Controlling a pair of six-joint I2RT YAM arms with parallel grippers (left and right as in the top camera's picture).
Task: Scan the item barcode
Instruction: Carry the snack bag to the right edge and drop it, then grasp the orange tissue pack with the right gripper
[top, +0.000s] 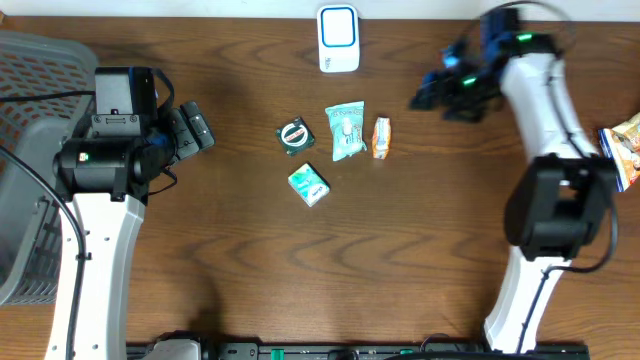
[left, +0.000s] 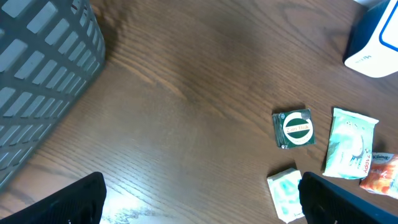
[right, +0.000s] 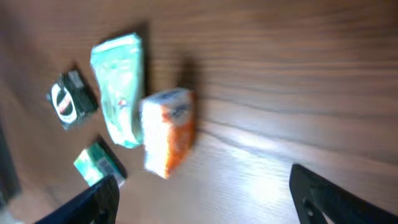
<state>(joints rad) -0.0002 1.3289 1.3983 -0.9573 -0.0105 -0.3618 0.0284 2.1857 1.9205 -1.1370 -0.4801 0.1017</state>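
Next, my right gripper picks up the orange packet by one end to leave the sides of the packet's wrapper uncovered to scan the barcode.
Several small items lie mid-table: a dark green packet with a round logo (top: 295, 136), a mint pouch (top: 346, 130), an orange packet (top: 381, 138) and a green-white box (top: 309, 185). The white and blue scanner (top: 338, 38) stands at the far edge. My right gripper (top: 428, 95) hovers right of the orange packet (right: 168, 130), open and holding nothing (right: 205, 202). My left gripper (top: 200, 128) is left of the items, open and holding nothing (left: 202, 208). The green-white box (left: 285, 193) lies close to its right finger. No barcode shows.
A grey plastic basket (top: 30, 150) fills the left edge of the table. A colourful snack bag (top: 622, 150) lies at the right edge behind my right arm. Bare wood surrounds the cluster of items.
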